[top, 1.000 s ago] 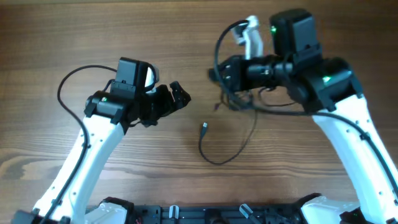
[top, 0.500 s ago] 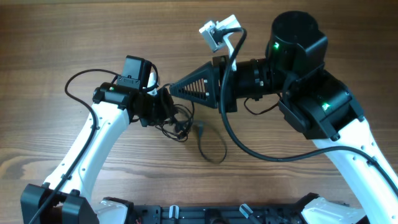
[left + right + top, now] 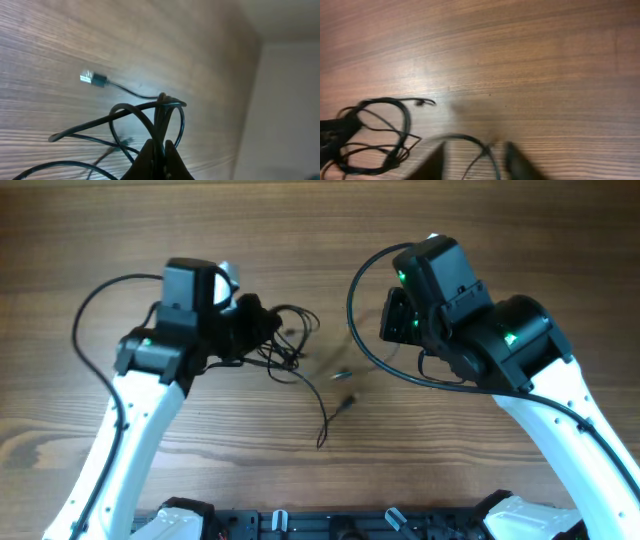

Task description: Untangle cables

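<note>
Next, my right gripper grabs the cables' bunched loops and leaves the cables' trailing ends free, so my left gripper is free to untangle parts of the cables.
The cables [image 3: 287, 338] are thin black cords bunched in a tangle left of the table's middle. One strand trails down to a loose end [image 3: 321, 442], and a small plug [image 3: 346, 401] lies nearby. My left gripper [image 3: 252, 323] is shut on the bunch; in the left wrist view its fingers [image 3: 150, 155] pinch several strands of the cables [image 3: 150, 107], and a plug [image 3: 92, 78] lies beyond. My right gripper [image 3: 476, 162] stands open high over the wood. A blurred cable loop [image 3: 470, 137] runs between its fingers without being pinched. The tangle [image 3: 380, 135] lies to its left.
The thick black arm cable [image 3: 365, 345] loops off my right arm [image 3: 470, 330] toward the tangle. Another thick cable [image 3: 95, 305] arcs behind my left arm [image 3: 150, 380]. The arm bases [image 3: 340, 525] line the front edge of the wooden table [image 3: 300, 220].
My left gripper shut on the tangle and carried it slightly back and up. My right gripper let go of the cables, opened and drew back to the right.
</note>
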